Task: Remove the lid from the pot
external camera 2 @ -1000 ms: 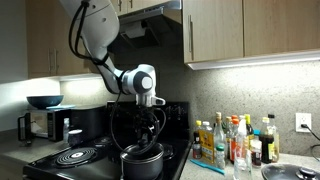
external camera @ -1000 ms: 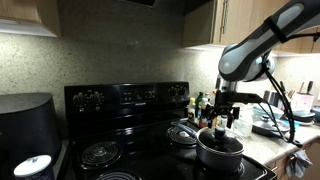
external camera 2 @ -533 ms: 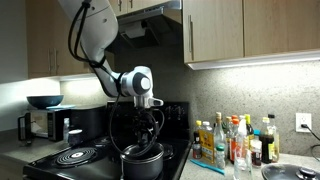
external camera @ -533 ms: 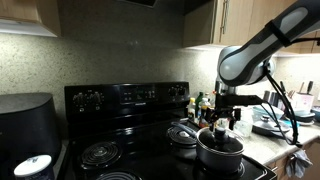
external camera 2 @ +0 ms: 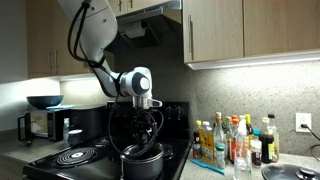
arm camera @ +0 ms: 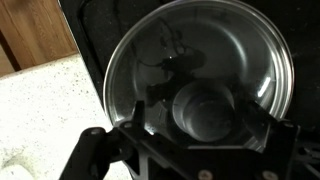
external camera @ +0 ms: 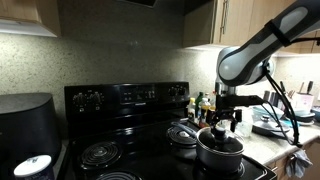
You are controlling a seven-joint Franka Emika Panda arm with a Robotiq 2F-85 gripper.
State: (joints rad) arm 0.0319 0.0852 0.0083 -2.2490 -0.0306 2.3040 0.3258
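Observation:
My gripper closes on the knob next, since the knob point(external camera: 220, 132) point(arm camera: 206, 111) lies between my open fingers, down at the lid's top.
The dark pot point(external camera: 221, 155) stands on the front burner of the black stove and shows in both exterior views point(external camera 2: 143, 162). Its round lid point(arm camera: 200, 45) lies on it, reflective, with a dark knob point(arm camera: 203, 108) at the centre. My gripper point(arm camera: 200, 128) hangs straight down over the lid, open, with one finger on each side of the knob and a gap to each. In the exterior views the gripper point(external camera: 220, 128) point(external camera 2: 143, 141) sits right at the lid's top.
Coil burners point(external camera: 100, 152) point(external camera: 182, 133) lie beside the pot. A big black appliance point(external camera: 25, 125) stands at the stove's far side. Bottles point(external camera 2: 230, 140) crowd the counter near the pot. The speckled counter point(arm camera: 45, 110) borders the stove.
The gripper has sunk slightly toward the lid's knob. The pot and lid have not moved.

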